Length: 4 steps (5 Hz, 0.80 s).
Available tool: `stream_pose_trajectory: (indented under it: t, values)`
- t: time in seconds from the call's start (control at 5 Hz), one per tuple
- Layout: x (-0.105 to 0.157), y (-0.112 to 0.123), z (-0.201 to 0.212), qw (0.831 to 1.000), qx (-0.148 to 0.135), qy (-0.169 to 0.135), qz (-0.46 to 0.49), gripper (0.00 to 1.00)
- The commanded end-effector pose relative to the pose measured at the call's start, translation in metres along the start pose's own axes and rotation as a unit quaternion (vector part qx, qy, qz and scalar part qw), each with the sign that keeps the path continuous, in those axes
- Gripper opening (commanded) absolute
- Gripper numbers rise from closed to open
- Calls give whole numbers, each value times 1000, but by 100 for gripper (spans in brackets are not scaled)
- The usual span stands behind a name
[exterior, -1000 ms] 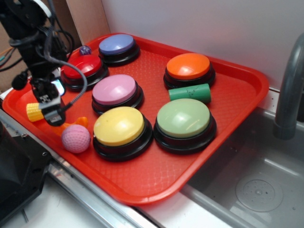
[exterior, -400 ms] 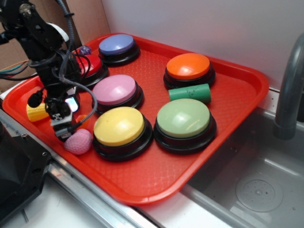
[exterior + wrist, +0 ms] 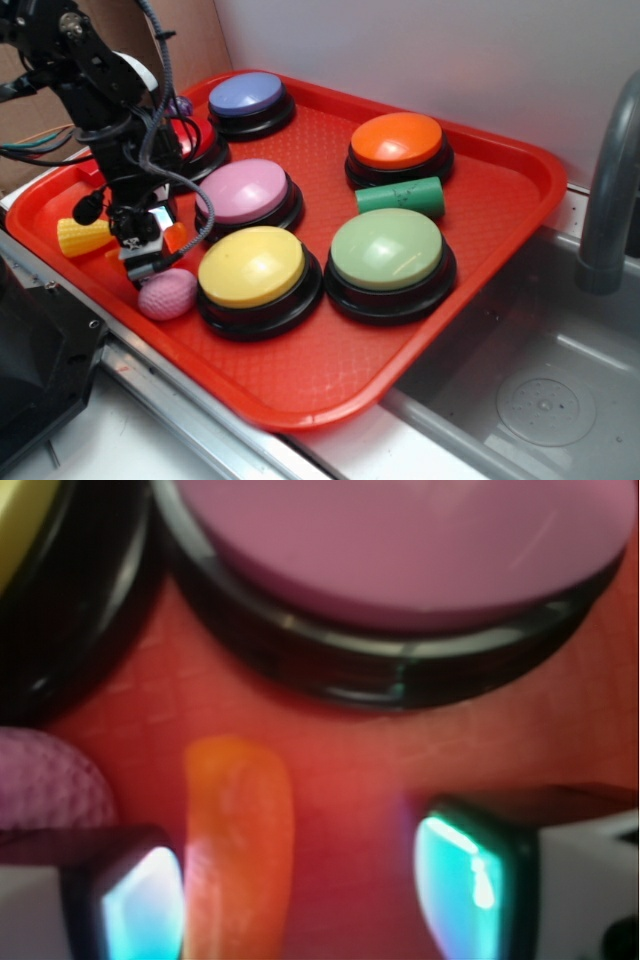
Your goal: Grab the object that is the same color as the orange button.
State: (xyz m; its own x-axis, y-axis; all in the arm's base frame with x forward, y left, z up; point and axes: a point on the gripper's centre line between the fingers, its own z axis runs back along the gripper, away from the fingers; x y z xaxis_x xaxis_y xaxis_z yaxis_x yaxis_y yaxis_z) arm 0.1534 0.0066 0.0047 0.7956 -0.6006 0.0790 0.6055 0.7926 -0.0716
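Observation:
Next, my gripper grabs the small orange object by its middle (image 3: pixel 238 895), to pick out the match for the orange button.
The small orange object (image 3: pixel 238 850) lies on the red tray (image 3: pixel 330 375) between my gripper's fingers, close against the left pad (image 3: pixel 140 905); a gap separates it from the right pad (image 3: pixel 470 885). My gripper (image 3: pixel 305 895) is open and low over the tray. In the exterior view the gripper (image 3: pixel 155 250) stands left of the yellow button (image 3: pixel 252 265), with a bit of the orange object (image 3: pixel 176 237) showing beside it. The orange button (image 3: pixel 397 140) sits at the tray's far right.
A pink dimpled ball (image 3: pixel 167 293) rests just in front of the gripper, and a yellow corn toy (image 3: pixel 82 237) lies to its left. The pink button (image 3: pixel 243 191) is close behind. A green cylinder (image 3: pixel 400 196), green, red and blue buttons, and a sink at right.
My gripper has moved right and down from beside the corn toy, and now straddles the orange object. The pink ball shifted slightly.

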Motion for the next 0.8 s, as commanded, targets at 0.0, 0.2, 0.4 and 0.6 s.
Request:
stream_pose_trajectory:
  t: [0.0,0.2,0.4,0.6]
  values:
    - [-9,-6,-2,999,-15,14,29,0]
    - [-11,-5,8,999,-9,4,51,0]
    - [-9,-4,35,995,-7,-3,96,0]
    - [-1,2,84,984,10,-12,178,0]
